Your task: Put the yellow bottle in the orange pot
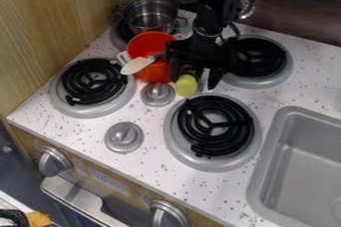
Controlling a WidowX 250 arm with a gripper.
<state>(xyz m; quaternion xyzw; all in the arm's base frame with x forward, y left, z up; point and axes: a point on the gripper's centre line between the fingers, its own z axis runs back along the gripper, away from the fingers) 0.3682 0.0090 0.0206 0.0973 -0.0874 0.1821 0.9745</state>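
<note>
The robot's gripper should take hold of the bottle by its darker body next, to put the yellow bottle (186, 85) in the orange pot.
The gripper (194, 83) hangs low over the stove top, between the front and rear burners. Its fingers are apart and pointing down, with the yellow bottle (186, 85) between them, nearer the left finger. A gap shows between the bottle and the right finger. The bottle's yellow end faces the camera; its darker part is partly hidden under the gripper. Just left of the gripper is the orange pot (154, 73), upright, its opening facing up. A white-headed spatula (136, 64) lies across the pot's front.
A steel pot (151, 16) stands behind the orange pot, on the rear left burner. Black coil burners lie at left (93, 81), front (215, 125) and rear right (258, 56). Two knobs (158, 93) (124, 137) rise from the counter. The sink (299, 166) is at right.
</note>
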